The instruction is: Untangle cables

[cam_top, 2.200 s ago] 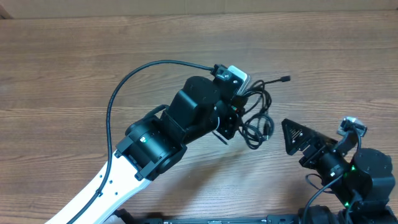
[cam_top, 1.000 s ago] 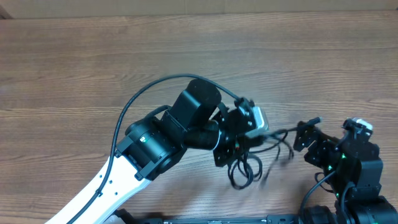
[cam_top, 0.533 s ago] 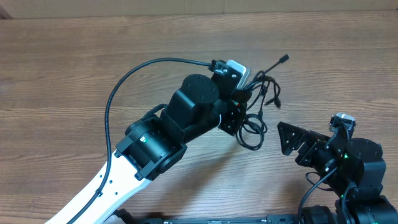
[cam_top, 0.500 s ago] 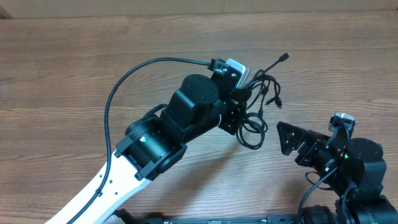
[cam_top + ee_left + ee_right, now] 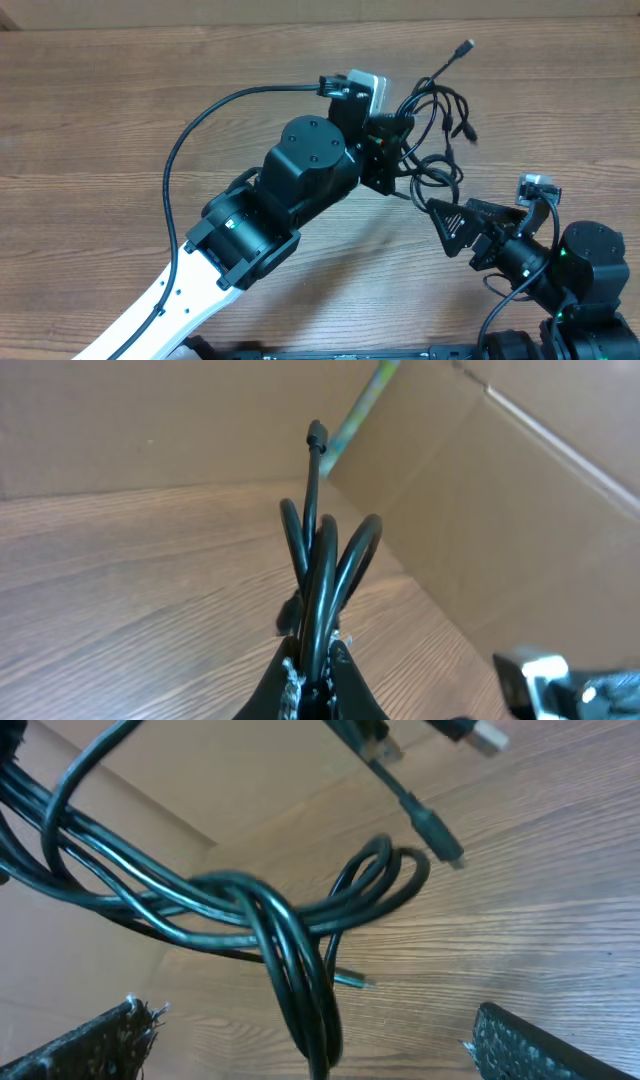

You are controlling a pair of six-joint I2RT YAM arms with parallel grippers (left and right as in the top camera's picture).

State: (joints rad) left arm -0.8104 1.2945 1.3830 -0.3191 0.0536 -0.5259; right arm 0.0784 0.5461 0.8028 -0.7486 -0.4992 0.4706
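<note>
The thick loop's hanging end is midway between my right gripper's open fingers and closing now would catch the loop, so it is time to close on it.
A tangled bundle of thin black cables (image 5: 432, 130) hangs in the air, held by my left gripper (image 5: 392, 160), which is shut on several strands (image 5: 318, 575). One plug end (image 5: 467, 46) sticks up toward the far side. My right gripper (image 5: 455, 222) is open, just below and right of the bundle. In the right wrist view the knotted loops (image 5: 285, 925) hang between the spread fingers (image 5: 315, 1045), with small plugs (image 5: 440, 848) dangling above the table.
The wooden table (image 5: 120, 120) lies below the bundle. A cardboard wall (image 5: 520, 510) stands along the far side. The left arm's own thick black cable (image 5: 200, 130) arcs over the table's middle left.
My left gripper lifted the bundle farther back and up. My right gripper moved a little to the left, and its open fingers now sit under the hanging loops.
</note>
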